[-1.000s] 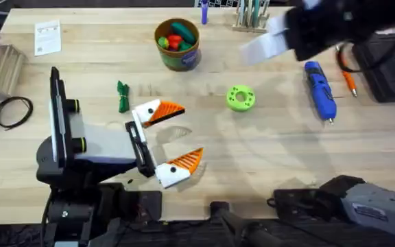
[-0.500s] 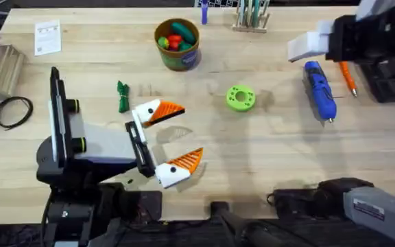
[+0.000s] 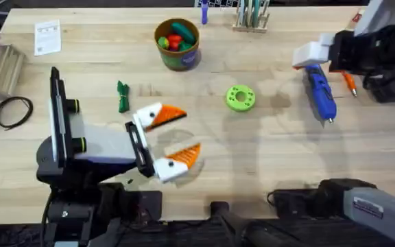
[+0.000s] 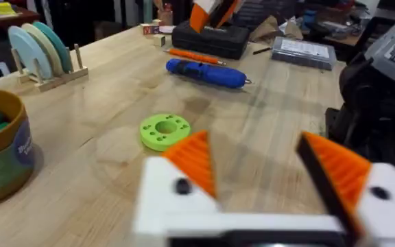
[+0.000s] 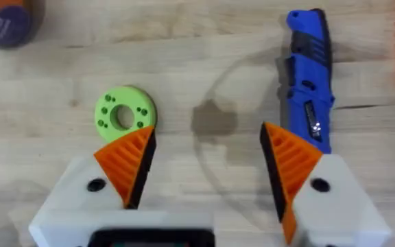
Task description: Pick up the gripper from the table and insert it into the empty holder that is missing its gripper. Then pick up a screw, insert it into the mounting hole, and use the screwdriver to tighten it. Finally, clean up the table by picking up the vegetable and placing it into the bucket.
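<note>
The robot's right hand should next grab the blue screwdriver, one long straight body (image 3: 324,101), by its middle section (image 3: 321,92), since the screwdriver would tip if held at an end.
The blue screwdriver (image 3: 321,92) lies at the right of the table, bit toward the front. My right gripper (image 3: 312,55) hovers over its back end, open, with nothing between its orange pads (image 5: 130,161); the screwdriver (image 5: 308,82) lies just beyond one pad. My left gripper (image 3: 184,134) is open and empty near the table's middle front. The dark green vegetable (image 3: 122,96) lies just behind and left of it. The bucket (image 3: 177,43) holds toy food at the back centre. The loose gripper, the holder and the screw are out of view.
A lime green ring disc (image 3: 240,97) lies between the two grippers. A slim orange-handled tool (image 3: 349,82) and a black case (image 3: 389,75) sit right of the screwdriver. A rack (image 3: 252,17) stands at the back, a cable coil (image 3: 12,110) at far left.
The right arm swung from the back middle to the right, and its gripper now hovers over the screwdriver's back end. The left arm barely moved.
</note>
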You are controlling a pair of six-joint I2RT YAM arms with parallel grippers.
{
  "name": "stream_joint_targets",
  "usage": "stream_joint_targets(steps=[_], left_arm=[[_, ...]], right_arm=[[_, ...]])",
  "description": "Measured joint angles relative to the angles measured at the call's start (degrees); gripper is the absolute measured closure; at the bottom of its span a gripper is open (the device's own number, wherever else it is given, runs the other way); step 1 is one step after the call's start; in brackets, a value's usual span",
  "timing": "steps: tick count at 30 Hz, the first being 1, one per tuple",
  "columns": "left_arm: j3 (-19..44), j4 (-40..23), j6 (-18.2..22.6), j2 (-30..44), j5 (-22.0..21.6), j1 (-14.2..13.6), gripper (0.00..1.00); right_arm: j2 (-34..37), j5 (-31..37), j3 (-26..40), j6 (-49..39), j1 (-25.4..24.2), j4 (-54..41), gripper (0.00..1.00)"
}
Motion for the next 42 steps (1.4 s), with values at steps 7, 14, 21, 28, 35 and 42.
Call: stream_joint_targets(steps=[7, 14, 21, 28, 35, 42], left_arm=[[0.0, 0.0, 0.2, 0.0, 0.0, 0.0, 0.993], [0.0, 0.0, 0.2, 0.0, 0.0, 0.0, 0.995], [0.0, 0.0, 0.2, 0.0, 0.0, 0.0, 0.995], [0.0, 0.0, 0.2, 0.0, 0.0, 0.0, 0.995], [0.0, 0.0, 0.2, 0.0, 0.0, 0.0, 0.995], [0.0, 0.0, 0.2, 0.0, 0.0, 0.0, 0.995]], right_arm=[[0.4, 0.0, 0.0, 0.3, -4.6, 3.1, 0.086], [5.5, 4.6, 0.0, -5.0, -7.6, 6.8, 0.081], [8.9, 10.7, 0.0, -10.6, -7.7, 7.2, 0.018], [13.9, 12.6, 0.0, -14.5, -8.9, 7.4, 0.01], [20.3, 13.1, 0.0, -15.5, -9.3, 9.1, 0.01], [26.3, 12.4, 0.0, -18.3, -10.8, 12.5, 0.01]])
